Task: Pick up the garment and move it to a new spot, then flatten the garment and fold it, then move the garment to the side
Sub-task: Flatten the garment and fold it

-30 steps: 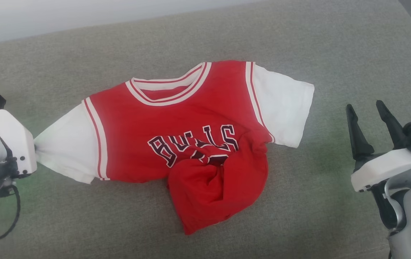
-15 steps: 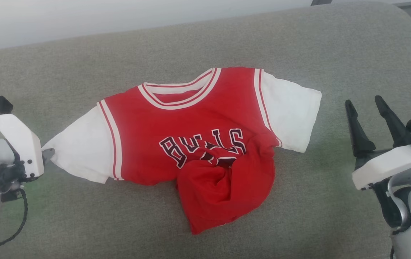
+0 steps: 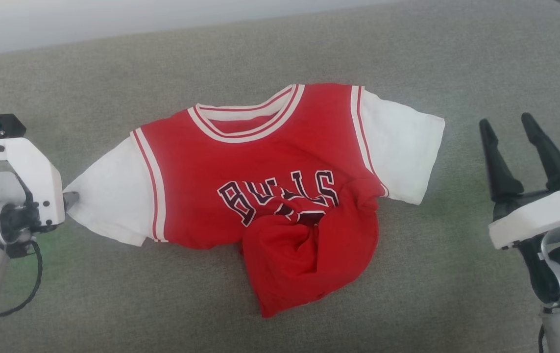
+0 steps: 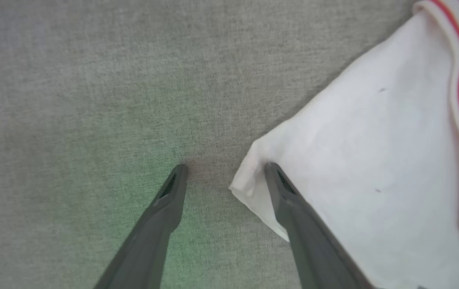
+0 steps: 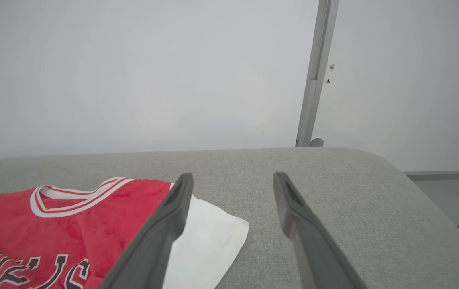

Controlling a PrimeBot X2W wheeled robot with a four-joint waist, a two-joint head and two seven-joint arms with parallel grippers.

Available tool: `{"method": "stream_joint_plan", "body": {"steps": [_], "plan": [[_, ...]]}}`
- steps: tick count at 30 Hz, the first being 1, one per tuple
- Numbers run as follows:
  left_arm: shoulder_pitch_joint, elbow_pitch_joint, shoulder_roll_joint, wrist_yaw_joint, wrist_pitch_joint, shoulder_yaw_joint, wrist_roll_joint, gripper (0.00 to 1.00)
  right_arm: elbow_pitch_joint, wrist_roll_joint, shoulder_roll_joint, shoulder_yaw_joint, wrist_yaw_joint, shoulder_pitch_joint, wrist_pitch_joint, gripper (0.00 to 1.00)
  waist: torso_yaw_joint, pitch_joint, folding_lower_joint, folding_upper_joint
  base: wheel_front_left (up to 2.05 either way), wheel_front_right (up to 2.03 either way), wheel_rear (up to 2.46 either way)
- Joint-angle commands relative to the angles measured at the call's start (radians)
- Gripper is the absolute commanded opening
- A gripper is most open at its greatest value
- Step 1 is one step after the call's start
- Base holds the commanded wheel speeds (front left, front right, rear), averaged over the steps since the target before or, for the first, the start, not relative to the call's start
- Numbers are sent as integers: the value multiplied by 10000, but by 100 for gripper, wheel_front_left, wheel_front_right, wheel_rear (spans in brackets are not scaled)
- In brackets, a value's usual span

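Note:
My left gripper grabs the garment by that sleeve tip (image 3: 72,203) next, as only the white sleeve's tip puckers up while the sleeve's rest lies flat.
The garment (image 3: 260,162), a red T-shirt with white sleeves and dark block letters, lies chest-up on the grey cushion, its lower hem bunched into a red lump (image 3: 304,260) below the letters. My left gripper (image 3: 71,199) is at the tip of the white sleeve on the left. In the left wrist view the left gripper (image 4: 225,166) is open; one finger (image 4: 293,208) rests on the sleeve corner (image 4: 374,152) and the other on bare cushion. My right gripper (image 3: 505,121) stands open right of the other sleeve, holding nothing. In the right wrist view, the right gripper (image 5: 233,175) hovers over the cushion beside the garment (image 5: 72,216).
The grey upholstered cushion (image 3: 456,73) spreads wide around the shirt and rounds off at its far right corner (image 5: 394,168). A white wall (image 5: 133,80) with a grey vertical post (image 5: 315,80) rises behind it. Floor (image 5: 454,188) shows past the right edge.
My left gripper has opened and let go of the sleeve tip, which now lies slack on the cushion. The head camera shifted slightly. The right gripper stays open.

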Motion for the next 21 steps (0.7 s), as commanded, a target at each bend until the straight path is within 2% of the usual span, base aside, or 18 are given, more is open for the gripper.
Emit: {"method": "stream_joint_plan", "body": {"steps": [1,3,4,5,6,9,21], "plan": [[-54,173,-147,-23,140,-99,-57,100,-82,77,31,-77,-19,-51,71,100,6,67,0,0,0,0,0],[-77,310,-268,-52,146,-197,-17,100,-192,85,16,-140,-19,-106,127,100,38,159,0,0,0,0,0],[-90,403,-357,-93,207,-229,-76,95,-184,145,42,-161,-19,-144,202,100,55,195,0,0,0,0,0],[-92,471,-428,-187,235,-275,-119,25,-174,125,9,-128,-17,-184,278,100,74,237,0,0,0,0,0],[-104,527,-539,-203,193,-241,-201,0,-141,129,-28,-117,-17,-252,368,100,97,289,0,0,0,0,0],[-208,718,-708,-274,214,-295,-272,0,232,687,113,-133,-15,-557,831,100,173,424,0,0,0,0,0],[-1123,1124,-1421,-622,-332,-618,-100,0,2894,1251,-1390,1032,-11,-2907,3304,100,979,1001,0,0,0,0,0]]}}
